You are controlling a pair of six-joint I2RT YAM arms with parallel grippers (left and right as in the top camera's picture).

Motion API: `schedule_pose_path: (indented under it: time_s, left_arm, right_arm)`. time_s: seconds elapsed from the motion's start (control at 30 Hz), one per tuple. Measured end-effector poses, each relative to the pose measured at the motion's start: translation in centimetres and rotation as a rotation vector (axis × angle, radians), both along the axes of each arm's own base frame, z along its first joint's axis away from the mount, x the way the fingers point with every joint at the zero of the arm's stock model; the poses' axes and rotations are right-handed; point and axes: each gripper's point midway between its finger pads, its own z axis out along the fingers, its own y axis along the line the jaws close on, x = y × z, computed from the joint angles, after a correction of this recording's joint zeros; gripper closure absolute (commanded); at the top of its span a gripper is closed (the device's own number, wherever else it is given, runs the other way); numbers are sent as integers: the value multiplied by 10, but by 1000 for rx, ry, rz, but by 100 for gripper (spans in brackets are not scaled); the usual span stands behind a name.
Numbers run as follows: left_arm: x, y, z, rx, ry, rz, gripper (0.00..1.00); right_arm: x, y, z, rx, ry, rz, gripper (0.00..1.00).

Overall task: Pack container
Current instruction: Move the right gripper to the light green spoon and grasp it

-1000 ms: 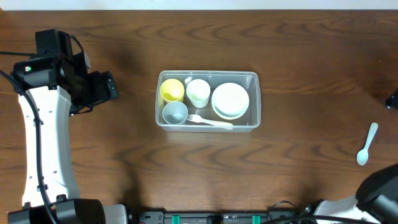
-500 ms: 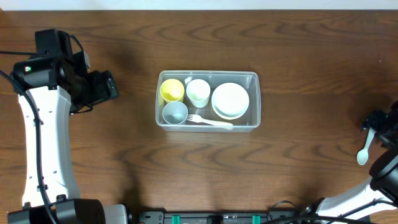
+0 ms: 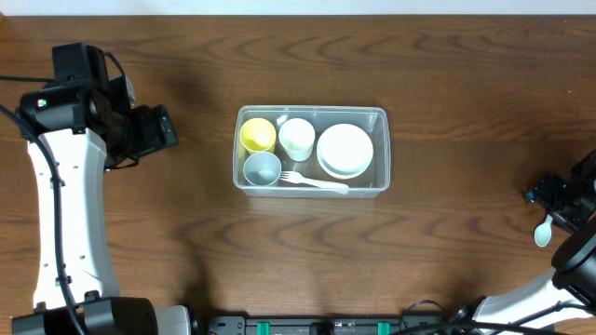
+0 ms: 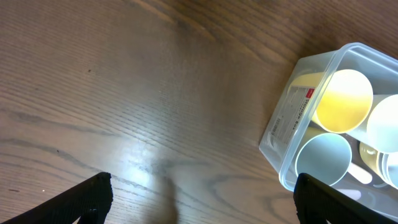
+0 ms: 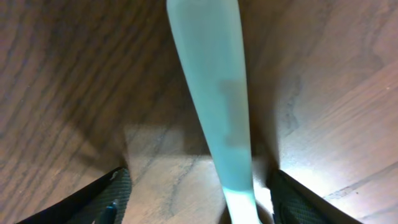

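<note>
The spoon has its narrow handle [image 3: 549,219] [image 5: 235,173] between my right gripper's low, open fingers and closing would catch the spoon, so it is time to close now.
The clear container [image 3: 311,111] stands mid-table and holds a yellow cup [image 3: 258,135], a white cup [image 3: 297,138], a grey-blue cup [image 3: 262,168], stacked white bowls [image 3: 345,150] and a white fork [image 3: 313,181]. A pale blue spoon [image 3: 543,234] lies at the far right. My right gripper [image 3: 557,199] is open over its handle; in the right wrist view the handle [image 5: 214,93] runs between the two fingers [image 5: 199,202]. My left gripper [image 3: 160,128] is open and empty, left of the container; its view [image 4: 202,199] shows the container's corner [image 4: 287,118].
The wooden table's right edge is close to the spoon. The left arm's white link [image 3: 65,223] runs down the left side of the table. Bare wood lies around the container.
My right gripper has come in from the right edge and now sits over the spoon's handle, hiding most of it from above. The left arm and the container have not moved.
</note>
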Motion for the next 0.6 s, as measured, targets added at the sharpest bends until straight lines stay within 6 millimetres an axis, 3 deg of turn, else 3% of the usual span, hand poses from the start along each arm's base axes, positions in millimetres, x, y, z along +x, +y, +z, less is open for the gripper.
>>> schedule_pose_path:
  time_s: [0.3, 0.6]
  left_arm:
    - [0, 0, 0, 0, 0, 0, 7]
    - [0, 0, 0, 0, 0, 0, 7]
  right_arm:
    - [2, -1, 0, -1, -9, 3, 57]
    - [3, -2, 0, -5, -12, -7, 72]
